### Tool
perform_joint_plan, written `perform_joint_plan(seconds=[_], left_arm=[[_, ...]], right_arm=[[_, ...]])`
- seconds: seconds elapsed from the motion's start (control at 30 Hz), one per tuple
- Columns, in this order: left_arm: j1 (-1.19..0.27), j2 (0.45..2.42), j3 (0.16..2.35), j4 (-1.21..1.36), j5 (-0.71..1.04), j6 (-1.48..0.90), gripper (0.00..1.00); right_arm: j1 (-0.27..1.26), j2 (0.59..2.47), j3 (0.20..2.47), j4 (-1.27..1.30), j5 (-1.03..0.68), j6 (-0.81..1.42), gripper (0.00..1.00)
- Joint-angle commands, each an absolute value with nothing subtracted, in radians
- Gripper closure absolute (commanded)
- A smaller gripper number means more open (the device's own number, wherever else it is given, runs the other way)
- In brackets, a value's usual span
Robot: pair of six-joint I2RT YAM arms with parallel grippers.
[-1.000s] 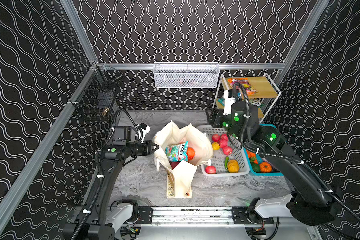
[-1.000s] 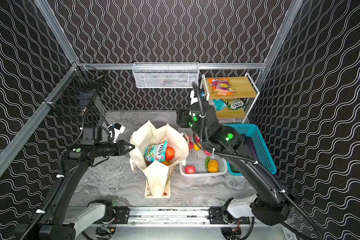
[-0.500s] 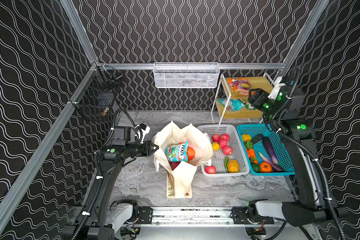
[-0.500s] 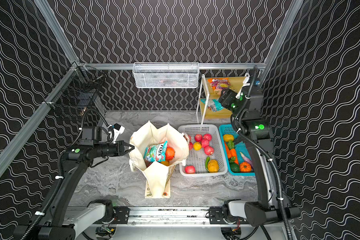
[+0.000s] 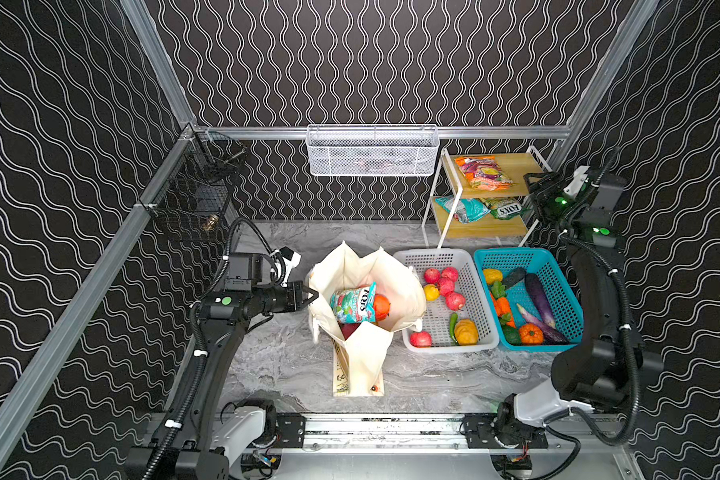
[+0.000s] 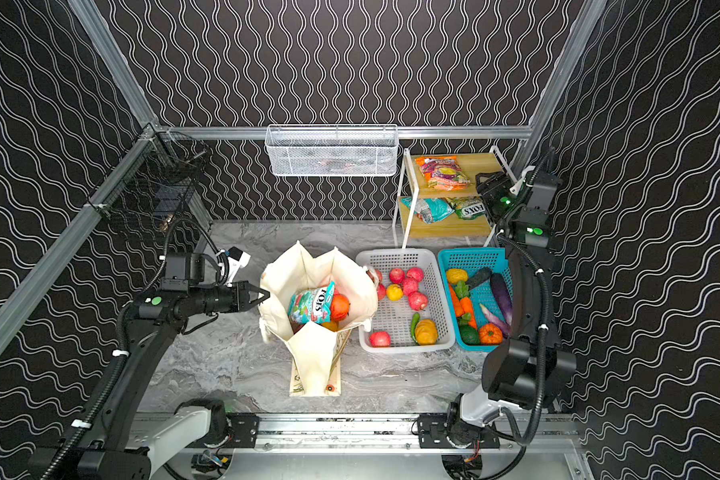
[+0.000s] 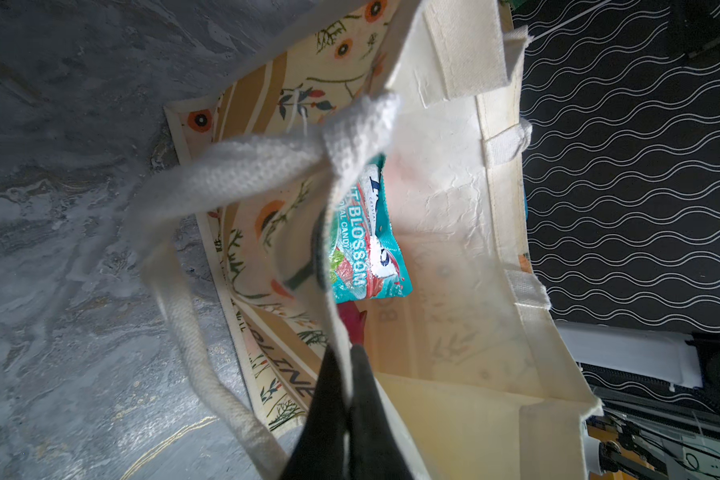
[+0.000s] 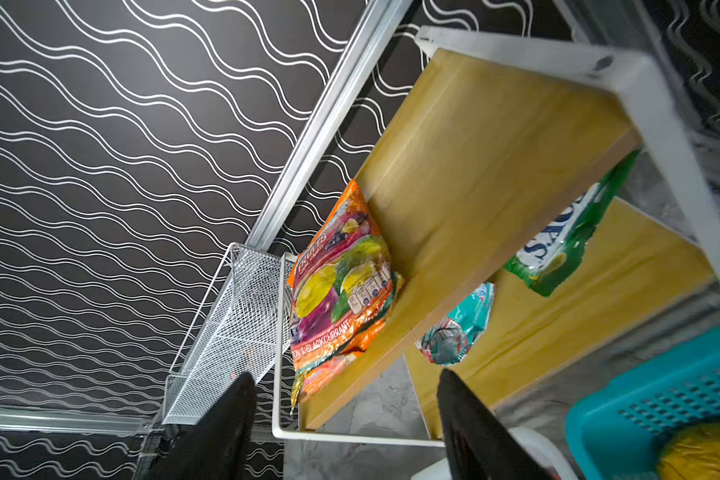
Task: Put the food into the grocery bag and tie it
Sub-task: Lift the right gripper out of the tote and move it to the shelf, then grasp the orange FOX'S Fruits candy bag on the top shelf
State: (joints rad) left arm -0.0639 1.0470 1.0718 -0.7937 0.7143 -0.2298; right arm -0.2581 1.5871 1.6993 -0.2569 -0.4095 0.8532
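The right gripper reaches the orange packet (image 5: 483, 172) next and grabs the packet's edge facing the gripper. The packet's body stays free to enter the grocery bag's opening (image 5: 368, 292).
The cream grocery bag (image 5: 364, 353) (image 6: 313, 353) stands open mid-table. My left gripper (image 5: 312, 296) (image 6: 265, 296) (image 7: 346, 357) is shut on its left rim, beside a cream handle (image 7: 233, 166). Inside lie a teal FOX'S packet (image 5: 354, 305) (image 7: 366, 249), an orange (image 5: 381, 306) and something red (image 7: 352, 322). My right gripper (image 5: 533, 187) (image 6: 485, 183) (image 8: 344, 378) hangs open and empty at the shelf's right end, facing an orange packet (image 5: 483, 172) (image 8: 341, 299). Teal (image 8: 458, 328) and green (image 8: 558, 245) packets lie on the lower shelf.
A white basket (image 5: 408, 257) with red and yellow fruit sits right of the bag, and a teal basket (image 5: 516, 255) of vegetables beside it. The white-framed wooden shelf (image 5: 495, 226) stands behind them. A white wire basket (image 5: 371, 151) and a black one (image 5: 196, 195) hang on the walls.
My right arm has swung from over the white basket, beside the bag, out to the far right by the shelf. The left arm and the bag have not moved.
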Motion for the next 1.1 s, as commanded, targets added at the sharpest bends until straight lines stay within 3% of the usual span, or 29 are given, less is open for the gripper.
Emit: perform_joint_plan(seconds=[0.0, 0.27, 0.8, 1.07], left_arm=[[-0.063, 1.046, 1.067, -0.756, 0.736, -0.215, 1.0], [-0.063, 1.058, 1.057, -0.733, 0.744, -0.216, 1.0], [-0.063, 1.058, 1.055, -0.722, 0.746, -0.218, 1.0], [-0.064, 1.062, 1.06, -0.723, 0.745, -0.215, 1.0]], right_arm=[[-0.268, 1.623, 1.723, -0.153, -0.509, 0.939, 0.31], [-0.268, 1.697, 1.759, -0.123, -0.539, 0.985, 0.4], [-0.246, 1.775, 1.797, -0.116, -0.531, 1.008, 0.4], [-0.226, 1.813, 1.817, -0.105, -0.528, 1.021, 0.5]])
